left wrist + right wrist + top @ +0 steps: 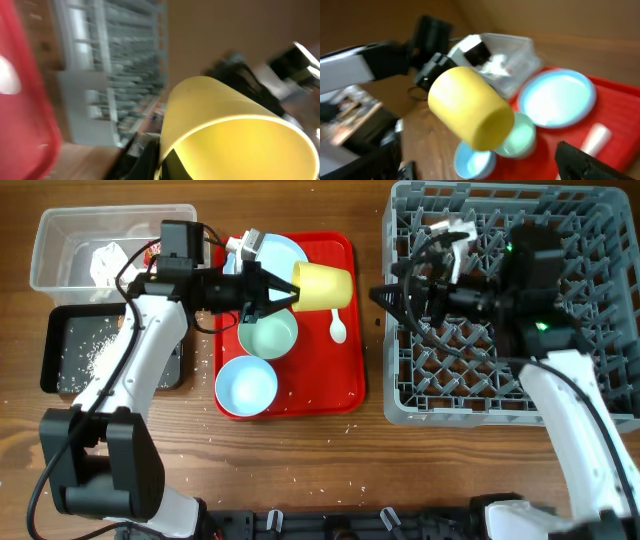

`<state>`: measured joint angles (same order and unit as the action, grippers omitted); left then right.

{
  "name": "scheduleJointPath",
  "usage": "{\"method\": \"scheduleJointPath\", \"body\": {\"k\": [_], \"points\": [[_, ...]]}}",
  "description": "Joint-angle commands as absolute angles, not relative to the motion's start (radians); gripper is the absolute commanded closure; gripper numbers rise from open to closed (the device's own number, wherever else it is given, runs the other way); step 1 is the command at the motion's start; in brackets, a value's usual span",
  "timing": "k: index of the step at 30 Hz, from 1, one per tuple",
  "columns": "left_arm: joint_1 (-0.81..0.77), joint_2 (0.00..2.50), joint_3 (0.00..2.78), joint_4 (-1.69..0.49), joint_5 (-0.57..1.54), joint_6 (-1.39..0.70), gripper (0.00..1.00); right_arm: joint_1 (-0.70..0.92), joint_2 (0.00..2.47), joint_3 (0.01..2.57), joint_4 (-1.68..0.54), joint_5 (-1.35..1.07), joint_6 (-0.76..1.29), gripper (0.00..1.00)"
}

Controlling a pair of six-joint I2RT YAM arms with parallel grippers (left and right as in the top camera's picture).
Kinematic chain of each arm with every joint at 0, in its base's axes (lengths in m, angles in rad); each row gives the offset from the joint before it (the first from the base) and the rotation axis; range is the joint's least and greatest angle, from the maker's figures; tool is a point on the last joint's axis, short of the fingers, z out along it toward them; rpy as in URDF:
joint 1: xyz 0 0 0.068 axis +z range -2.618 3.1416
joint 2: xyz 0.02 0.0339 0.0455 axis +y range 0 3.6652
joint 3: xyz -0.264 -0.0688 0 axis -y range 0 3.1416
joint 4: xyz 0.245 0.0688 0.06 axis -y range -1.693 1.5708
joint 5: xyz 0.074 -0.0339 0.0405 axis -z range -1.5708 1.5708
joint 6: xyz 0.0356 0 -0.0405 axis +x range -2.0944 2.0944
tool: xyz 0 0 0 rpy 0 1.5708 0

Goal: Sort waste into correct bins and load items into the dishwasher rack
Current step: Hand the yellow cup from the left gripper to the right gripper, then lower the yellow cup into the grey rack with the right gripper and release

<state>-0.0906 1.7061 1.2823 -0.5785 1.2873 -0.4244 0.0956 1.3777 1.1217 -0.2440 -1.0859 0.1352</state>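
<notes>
My right gripper should grab the yellow cup around its closed base end [342, 287] next, so the cup's opening stays free to go into the dishwasher rack [600, 220].
My left gripper [288, 294] is shut on the rim of the small yellow cup [323, 286] and holds it on its side above the red tray, mouth toward the gripper. In the left wrist view the cup [225, 130] takes up the lower right of the frame, with a jaw [162, 162] at its rim. My right gripper [388, 298] is open and empty at the left edge of the grey dishwasher rack [600, 220], facing the cup [470, 107]. The pale blue plate [283, 252], mint bowl [268, 336], blue bowl [246, 386] and white spoon [338, 329] lie on the tray.
The flat red tray [345, 380] sits in the middle. The clear tub [60, 240] at far left holds crumpled white paper [107, 262] and a red wrapper [154, 251]. The black tray [60, 345] in front of it holds rice-like crumbs [95, 350].
</notes>
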Motion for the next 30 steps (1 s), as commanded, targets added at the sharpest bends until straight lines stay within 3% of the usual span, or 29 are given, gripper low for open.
{"method": "scheduleJointPath", "body": {"k": [1,10,20,22,23,27,28,30], "points": [[-0.086,1.687,1.292,-0.567,1.518,-0.423,0.96,0.107,1.473,1.109,-0.115,-1.377,0.141,0.01],[-0.09,1.687,1.292,-0.568,1.519,-0.424,0.96,0.245,1.541,1.109,0.038,-1.345,0.187,0.05],[-0.122,1.687,1.291,-0.567,1.517,-0.422,0.96,0.267,1.541,1.109,0.122,-1.303,0.243,0.31],[-0.123,1.687,1.291,-0.567,1.517,-0.423,0.96,0.267,1.541,1.109,0.127,-1.303,0.247,0.41],[-0.123,1.687,1.291,-0.567,1.517,-0.423,0.94,0.267,1.541,1.109,0.127,-1.303,0.246,0.45],[-0.123,1.687,1.291,-0.567,1.517,-0.423,0.67,0.266,1.541,1.109,0.127,-1.302,0.243,0.57],[-0.123,1.687,1.291,-0.567,1.513,-0.423,0.64,0.258,1.541,1.11,0.128,-1.302,0.244,0.7],[-0.123,1.687,1.291,-0.567,1.497,-0.423,0.6,0.236,1.541,1.109,0.127,-1.302,0.266,0.71]]}}
